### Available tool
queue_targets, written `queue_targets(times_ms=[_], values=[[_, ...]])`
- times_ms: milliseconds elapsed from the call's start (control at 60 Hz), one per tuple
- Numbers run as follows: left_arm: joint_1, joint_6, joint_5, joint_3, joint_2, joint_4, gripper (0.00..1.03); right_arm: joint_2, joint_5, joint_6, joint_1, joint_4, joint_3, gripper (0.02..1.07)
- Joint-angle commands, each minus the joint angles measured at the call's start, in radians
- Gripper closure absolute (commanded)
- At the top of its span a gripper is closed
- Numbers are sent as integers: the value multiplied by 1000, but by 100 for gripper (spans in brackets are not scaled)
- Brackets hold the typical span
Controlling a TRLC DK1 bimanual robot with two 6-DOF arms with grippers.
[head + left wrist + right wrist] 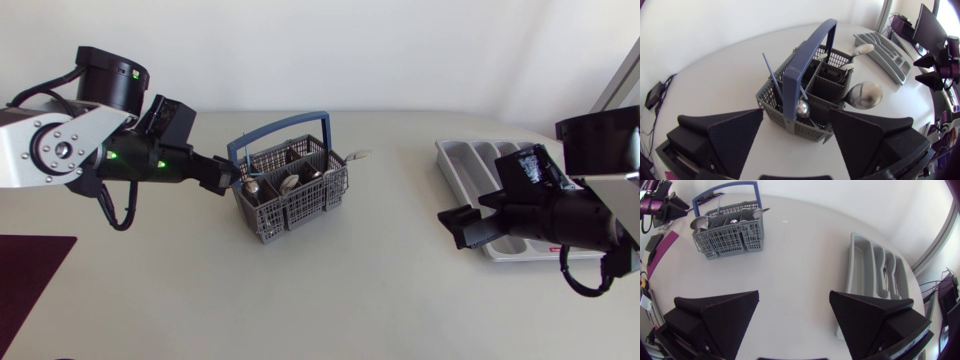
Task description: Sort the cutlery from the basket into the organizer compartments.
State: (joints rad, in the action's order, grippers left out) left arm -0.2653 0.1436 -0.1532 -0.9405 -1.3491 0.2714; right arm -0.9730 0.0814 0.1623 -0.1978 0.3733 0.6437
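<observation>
I need to grab the spoon with my right gripper next by the spoon's bowl (865,95), to sort it. The spoon's bowl leans out over the basket's side, and the spoon's handle is down between the basket's sides.
A grey mesh basket (290,195) with a blue handle (283,130) stands at the middle of the table and holds several spoons (253,187). One spoon (357,155) sticks out over its right rim. My left gripper (228,178) is at the basket's left end, open. In the left wrist view the basket (790,120) lies just ahead of the spread fingers (735,135), with a large spoon bowl (865,95) leaning over its side. The grey organizer (470,160) sits at the right. My right gripper (462,225) hangs open just left of it, holding nothing; the organizer (875,272) is beside it.
A dark maroon mat (30,270) lies at the table's front left corner. Bare tabletop (390,230) stretches between the basket and the organizer. My right arm covers the organizer's front right part.
</observation>
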Motion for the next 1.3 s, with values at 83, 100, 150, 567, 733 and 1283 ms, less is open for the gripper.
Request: queue_targets(times_ms=[83, 100, 150, 567, 733, 1283], values=[[8, 45, -23, -49, -61, -83, 22, -18, 32, 37, -25, 22, 17, 6], [8, 47, -23, -53, -70, -87, 23, -16, 32, 37, -28, 22, 19, 6], [9, 54, -23, -63, -88, -101, 25, -16, 32, 37, -37, 27, 22, 6], [43, 62, -103, -90, -220, -156, 97, -43, 27, 63, -109, 15, 43, 6], [55, 73, -143, -47, -171, -138, 100, -72, 17, 62, -124, 4, 48, 6], [38, 174, -226, 246, 248, 20, 84, -92, -19, 59, -167, -33, 25, 6]])
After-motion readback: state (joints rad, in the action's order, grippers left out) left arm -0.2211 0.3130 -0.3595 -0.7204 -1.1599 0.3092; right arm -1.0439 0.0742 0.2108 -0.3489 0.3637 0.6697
